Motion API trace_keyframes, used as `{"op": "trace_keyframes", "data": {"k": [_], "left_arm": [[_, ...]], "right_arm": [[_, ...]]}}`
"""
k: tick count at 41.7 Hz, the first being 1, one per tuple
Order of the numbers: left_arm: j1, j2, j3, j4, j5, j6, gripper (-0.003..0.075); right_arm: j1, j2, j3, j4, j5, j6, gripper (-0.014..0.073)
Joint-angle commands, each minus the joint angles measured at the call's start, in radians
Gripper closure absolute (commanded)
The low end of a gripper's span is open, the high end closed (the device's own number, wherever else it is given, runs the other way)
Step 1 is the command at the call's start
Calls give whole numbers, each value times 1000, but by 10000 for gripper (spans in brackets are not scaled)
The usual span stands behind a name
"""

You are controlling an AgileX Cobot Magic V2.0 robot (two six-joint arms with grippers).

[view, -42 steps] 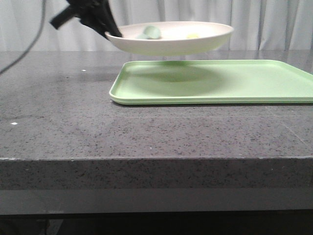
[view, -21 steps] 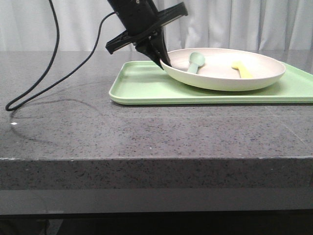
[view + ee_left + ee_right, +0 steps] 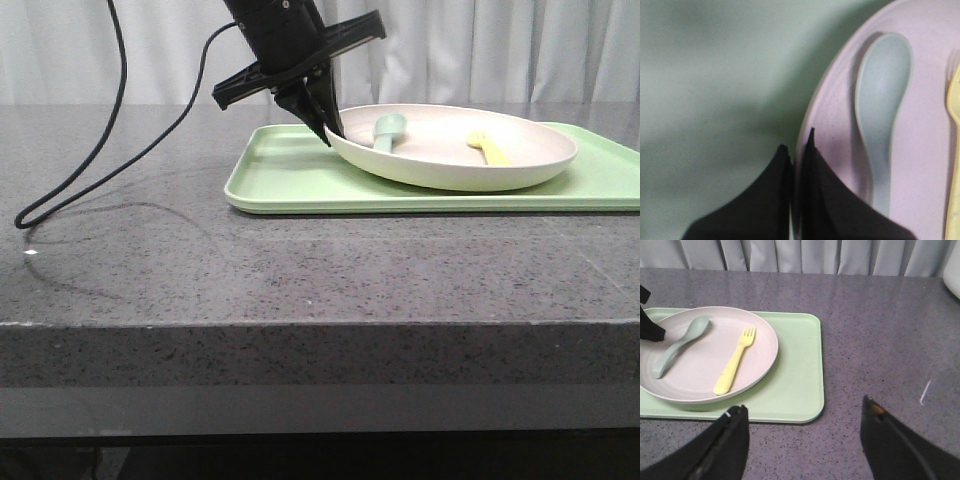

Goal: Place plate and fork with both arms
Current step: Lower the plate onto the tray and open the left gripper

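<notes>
My left gripper opens now, since the plate's lower edge (image 3: 455, 187) is low over the light-green tray (image 3: 280, 185), so the plate would lie there.
The cream-white plate (image 3: 450, 160) lies on the light-green tray (image 3: 280, 185), around its middle. In the plate are the pale-yellow fork (image 3: 487, 147) and a grey-green spoon (image 3: 385, 130). My left gripper (image 3: 325, 125) reaches down from above and is shut on the plate's left rim. In the left wrist view the two dark fingers pinch the plate (image 3: 835, 125) rim at my left gripper (image 3: 797, 145), close to the spoon (image 3: 882, 100). My right gripper (image 3: 804, 406) hovers open and empty over the table, near the tray's (image 3: 795, 365) corner. From there I see the fork (image 3: 735, 362) lying in the plate (image 3: 760, 340).
The dark speckled stone table (image 3: 150, 260) extends left of and in front of the tray. A black cable (image 3: 100, 160) hangs from the left arm and loops onto the table at the left. White curtains hang behind.
A second ago the plate hung in the air above the tray's left end. My left gripper has brought it down and rightward onto the tray, still holding its rim.
</notes>
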Motion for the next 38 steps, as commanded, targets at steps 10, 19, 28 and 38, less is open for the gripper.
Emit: {"op": "trace_keyframes", "data": {"k": [10,19,28,38], "left_arm": [[-7,-76,-36,-39,-32,-11,623],[-7,-78,-36,-39,-10,29,365],[-7,-108,-36,-42,30,129,260],[-7,-242,-32,-40,84,308,259]], "right_arm": [[-1,11,-35,-11,-80,-1,88],[-1,11,-35,-11,-80,-1,88],[-1,11,-35,-11,-80,-1,88],[-1,11,-35,-11,-80,-1,88]]}}
